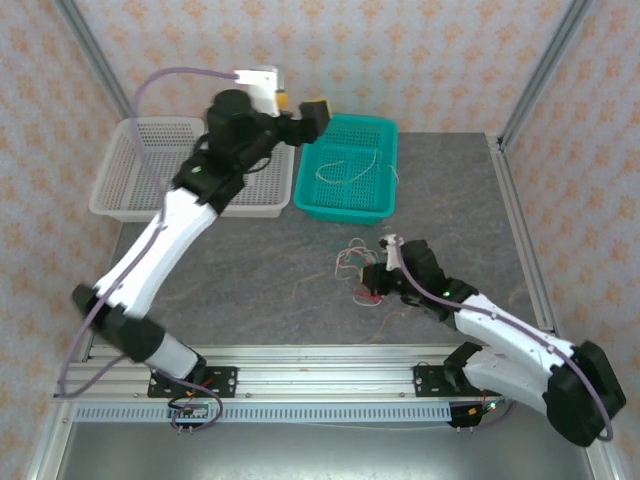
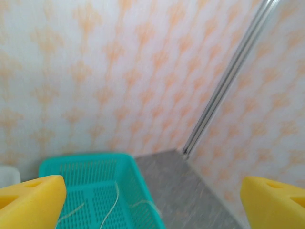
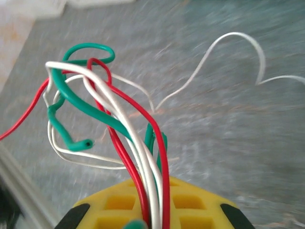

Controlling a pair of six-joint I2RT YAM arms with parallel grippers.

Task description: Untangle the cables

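Observation:
My left gripper grips the white cable near its loose end [image 1: 356, 241] next, which leaves the cable's length free to draw from the tangle.
A tangle of red, green and cream-white cables [image 1: 352, 262] lies on the grey table right of centre. My right gripper [image 1: 372, 285] sits at its near right side. In the right wrist view the right gripper [image 3: 155, 210] is shut on a bunch of red, white and green cables [image 3: 143, 157] that run up from between its yellow pads [image 3: 114, 205]. One cream cable [image 1: 350, 165] lies loose in the teal basket [image 1: 345, 210]. My left gripper [image 1: 302, 108] hangs high over that basket's back left corner. It is open wide and empty [image 2: 152, 195], with the cream cable [image 2: 112, 205] below it.
A white mesh basket [image 1: 130, 170] stands at the back left, a small gap away from the teal one. Metal frame posts [image 1: 535, 75] rise at the table's back corners in front of patterned walls. One white cable end [image 3: 238, 43] loops out over bare table [image 1: 250, 270].

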